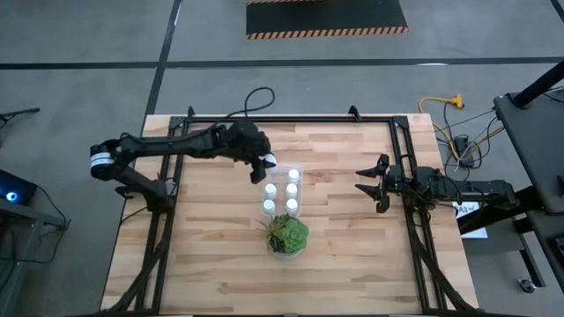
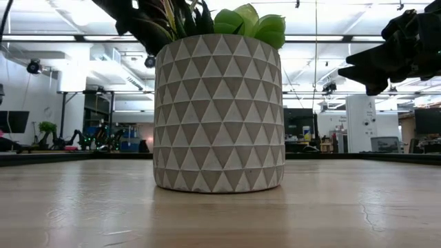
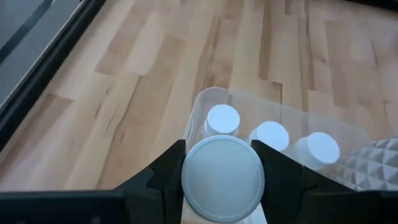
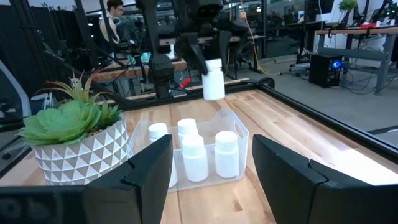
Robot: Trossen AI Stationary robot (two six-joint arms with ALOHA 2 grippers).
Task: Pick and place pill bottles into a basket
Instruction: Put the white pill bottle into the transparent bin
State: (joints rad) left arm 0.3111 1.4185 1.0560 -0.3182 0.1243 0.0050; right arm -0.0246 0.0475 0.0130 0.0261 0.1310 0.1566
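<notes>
I need to bring the bottle down with my left gripper before I let go: it is above the basket's far end (image 1: pixel 284 167) and would fall if I opened now.
My left gripper (image 1: pixel 264 164) is shut on a white pill bottle (image 4: pixel 213 79) and holds it in the air over the far end of the clear basket (image 1: pixel 282 190). Several more white pill bottles (image 1: pixel 292 188) stand upright inside the basket. In the left wrist view the held bottle's cap (image 3: pixel 222 177) shows between my fingers, with the basket (image 3: pixel 198 99) below it. My right gripper (image 1: pixel 370 183) waits open at the table's right side, its fingers apart around nothing. My left gripper pinches the bottle at its cap end (image 3: pixel 189 180), one finger on each side. The fingers (image 4: pixel 189 53) come slanting down from the table's left. The bottle hangs below them, nearly upright and slightly tilted, lifted clear of the basket and the table.
A green plant in a round pot with a triangle pattern (image 1: pixel 287 234) stands just beyond the basket's near end and fills the low view (image 2: pixel 218 114). Dark frame rails (image 1: pixel 410 202) run along the table's sides. Bare wood lies to the left and right of the basket.
</notes>
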